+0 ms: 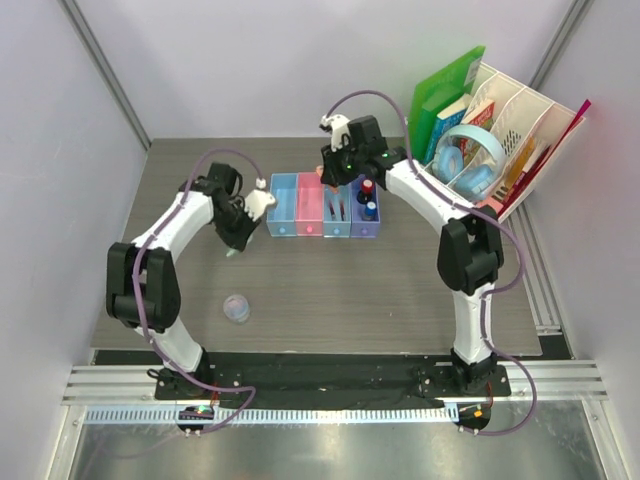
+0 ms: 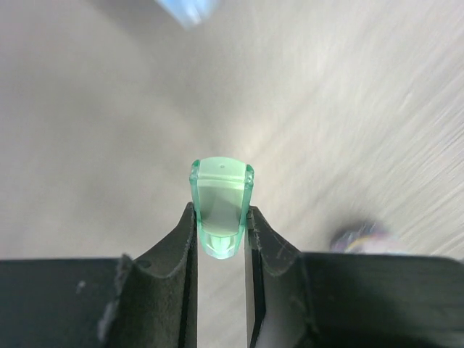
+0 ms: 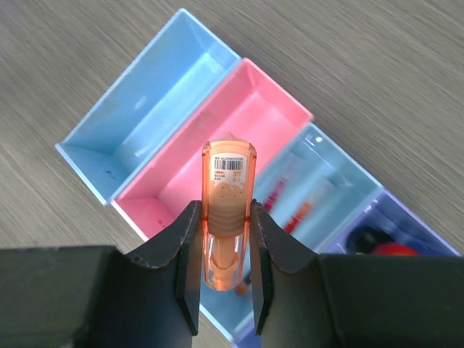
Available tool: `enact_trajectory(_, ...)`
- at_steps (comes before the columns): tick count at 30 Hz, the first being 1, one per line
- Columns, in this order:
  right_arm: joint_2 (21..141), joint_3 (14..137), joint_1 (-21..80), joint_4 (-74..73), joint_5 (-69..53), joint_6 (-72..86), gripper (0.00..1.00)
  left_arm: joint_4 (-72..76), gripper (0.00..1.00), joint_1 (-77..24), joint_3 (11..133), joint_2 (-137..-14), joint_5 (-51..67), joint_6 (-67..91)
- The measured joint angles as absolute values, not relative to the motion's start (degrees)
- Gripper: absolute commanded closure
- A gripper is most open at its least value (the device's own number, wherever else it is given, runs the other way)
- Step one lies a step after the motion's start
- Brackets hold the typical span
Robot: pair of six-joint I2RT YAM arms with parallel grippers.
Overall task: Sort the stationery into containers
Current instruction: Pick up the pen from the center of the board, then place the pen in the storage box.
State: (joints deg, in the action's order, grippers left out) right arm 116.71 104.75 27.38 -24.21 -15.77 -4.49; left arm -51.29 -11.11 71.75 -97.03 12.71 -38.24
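Note:
The orange piece has its near end across the pink tray's rim. My right gripper needs to lower the piece about 9 cm and move it about 5 cm to the left, fully into the tray, before it lets go.
My left gripper is shut on a short translucent green piece, held above the bare tabletop; in the top view this gripper hangs left of the containers. My right gripper is shut on a short orange piece over the pink tray. The containers form a row: light blue, pink, light blue with slim red pens, and purple-blue with red- and blue-capped bits. A round bluish disc lies on the table near the left arm.
A white perforated organizer with books, a green folder and blue headphones stands at the back right. Pale walls close in both sides. The wood-grain table ends at a black strip by the arm bases.

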Motion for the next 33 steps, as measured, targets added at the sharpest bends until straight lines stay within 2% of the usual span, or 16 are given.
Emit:
enact_trajectory(9,123.8,109.5,30.8,-21.1,-19.4,-1.7,0.99,-51.2,1.0,-11.1,93.6,-99.6,26.4,-27.3)
enact_trajectory(15,129.1,111.1,31.3,-20.2,-20.4,-1.1,0.99,-51.0,1.0,-11.1,97.0,-103.2,31.4,-22.8)
enact_trajectory(18,131.3,111.1,31.3,-20.2,-20.4,-0.4,0.93,-50.8,1.0,-11.3,97.2,-104.2,32.6,-21.3)
enact_trajectory(19,131.8,111.1,31.3,-20.2,-20.3,-0.2,0.91,-50.8,1.0,-11.4,97.4,-104.4,32.9,-21.0)
enact_trajectory(23,132.1,111.1,30.9,-20.2,-19.6,-0.1,0.67,-50.2,1.0,-11.8,98.5,-104.9,34.0,-19.5)
enact_trajectory(25,132.1,111.1,30.9,-20.1,-19.4,-0.1,0.61,-49.5,1.0,-12.0,99.4,-105.3,34.5,-18.7)
enact_trajectory(26,132.1,111.1,30.9,-20.1,-19.4,-0.3,0.53,-49.1,1.0,-12.1,99.8,-105.5,34.6,-18.3)
enact_trajectory(30,131.3,111.0,31.0,-20.6,-18.6,-1.5,0.36,-47.4,1.0,-12.7,101.9,-107.2,35.4,-16.3)
enact_trajectory(33,128.9,109.8,31.1,-21.9,-17.7,-2.7,0.31,-46.4,1.0,-13.3,103.8,-109.5,35.8,-14.9)
